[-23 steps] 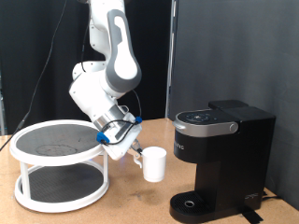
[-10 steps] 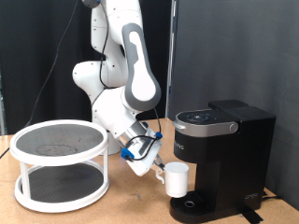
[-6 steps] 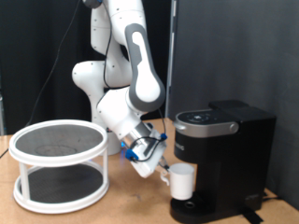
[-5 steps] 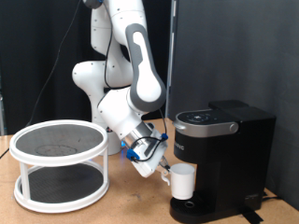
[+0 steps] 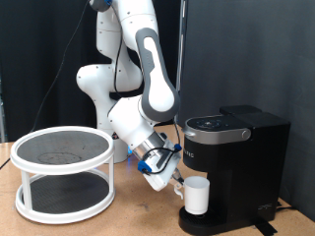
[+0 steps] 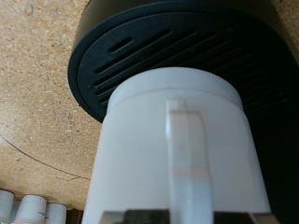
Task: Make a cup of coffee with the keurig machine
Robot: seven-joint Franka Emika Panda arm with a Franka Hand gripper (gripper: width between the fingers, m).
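Observation:
The cup's base is over the slotted drip tray (image 5: 203, 219) (image 6: 126, 51) and the cup would stand, so it is time to open my gripper now.
The small white cup (image 5: 198, 195) hangs just above the round drip tray (image 5: 205, 220) of the black keurig machine (image 5: 239, 152), under its brew head. My gripper (image 5: 178, 184) is shut on the cup's handle from the exterior view's left, tilted downward. In the wrist view the cup (image 6: 149, 140) fills the frame with its handle (image 6: 191, 154) running toward my fingers, and the slotted black drip tray (image 6: 131, 51) lies right behind it. The machine's lid is closed.
A white two-tier round tray stand (image 5: 64, 174) stands on the wooden table (image 5: 138, 218) at the exterior view's left. A few small white round things show at the bottom left corner of the wrist view, away from the machine's base.
My gripper carried the cup from beside the tray stand to the right and downward, and the cup now hangs over the machine's drip tray.

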